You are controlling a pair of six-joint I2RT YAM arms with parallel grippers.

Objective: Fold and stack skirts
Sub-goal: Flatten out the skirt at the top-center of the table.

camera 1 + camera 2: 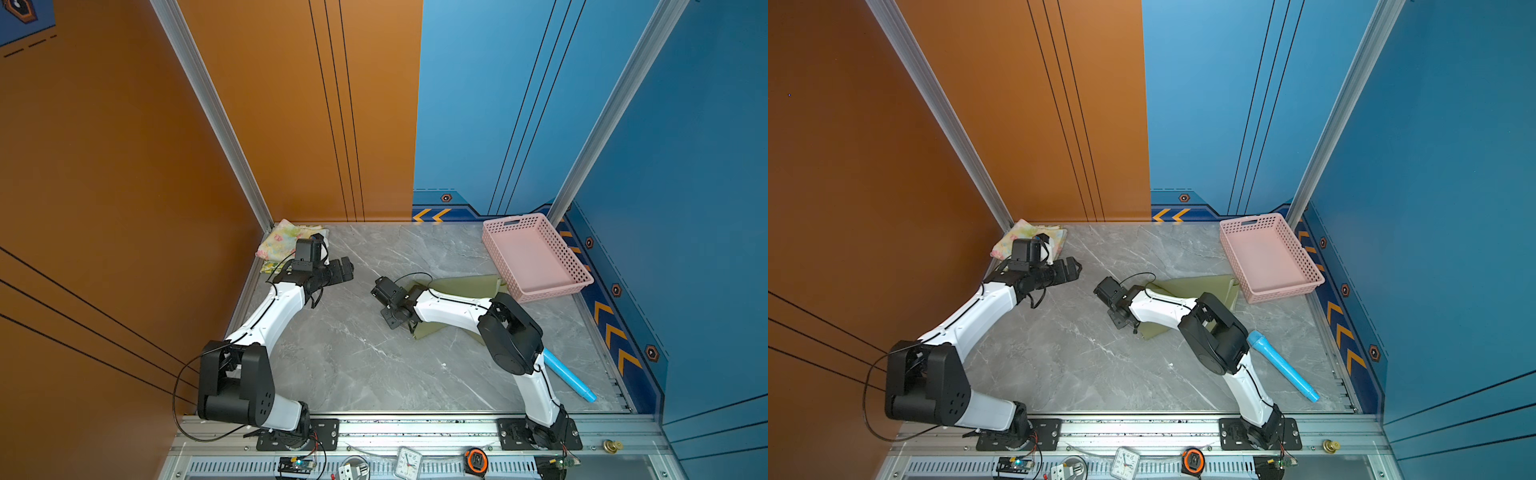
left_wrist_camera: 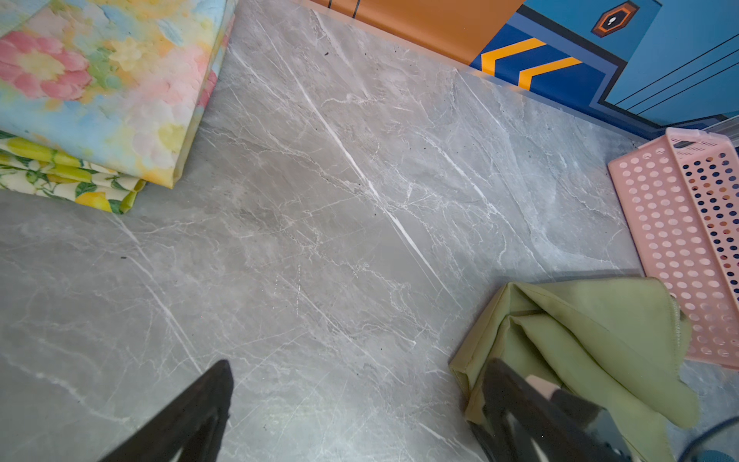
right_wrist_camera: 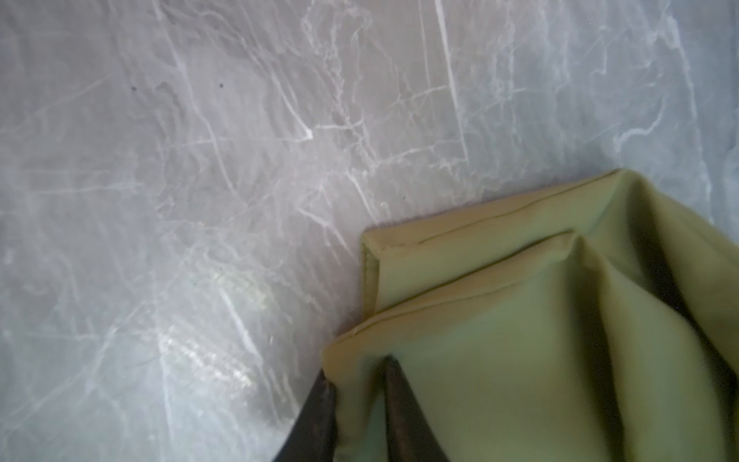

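The left gripper reaches the olive green skirt next and grabs its hemmed edge facing the stack, which leaves the rest free to spread and fold.
Two folded skirts are stacked in the far left corner, the pastel floral skirt (image 1: 282,239) (image 2: 108,80) on top of the lemon-print skirt (image 1: 268,267) (image 2: 68,176). The olive green skirt (image 1: 461,286) (image 1: 1200,286) lies crumpled by the basket, partly under my right arm. In the right wrist view my right gripper (image 3: 356,366) is shut on a hemmed corner of the olive green skirt (image 3: 520,320). Right of the stack, my left gripper (image 1: 347,266) (image 2: 360,364) is open with nothing in it above bare table.
An empty pink perforated basket (image 1: 515,218) (image 1: 1252,220) stands at the far right, touching the olive cloth. Near the right arm's base lies a blue tube (image 1: 569,376) (image 1: 1283,365). Walls close in the grey marble table (image 1: 353,365) on three sides.
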